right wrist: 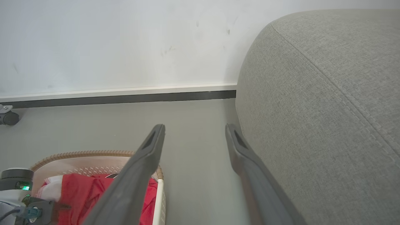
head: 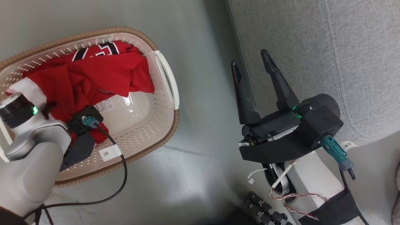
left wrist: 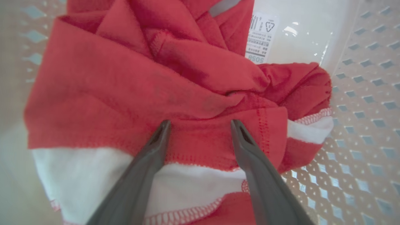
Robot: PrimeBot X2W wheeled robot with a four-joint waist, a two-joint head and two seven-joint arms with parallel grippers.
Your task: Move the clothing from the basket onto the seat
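The clothing is slack and crumpled in the basket. My left gripper will next pick the clothing up by the raised red fold [left wrist: 202,140] beside the white band.
The red clothing [head: 93,75] with white trim lies crumpled in the cream basket [head: 147,122] on the floor at the left. My left arm reaches down into the basket from above. In the left wrist view my left gripper [left wrist: 200,125] stands open, its tips spread just above or on a red fold of the clothing [left wrist: 140,87] beside a white band. My right gripper [head: 250,62] is open and holds nothing, hanging over the floor at the edge of the grey seat [head: 328,47]. The right wrist view shows the right gripper [right wrist: 193,129], the seat [right wrist: 328,93] and the basket [right wrist: 93,154].
Grey floor [head: 203,140] separates the basket and the seat. A black cable [head: 123,168] trails from my left wrist over the basket rim. A white wall with dark skirting [right wrist: 125,97] runs behind, with a caster wheel [right wrist: 7,117] at the far left.
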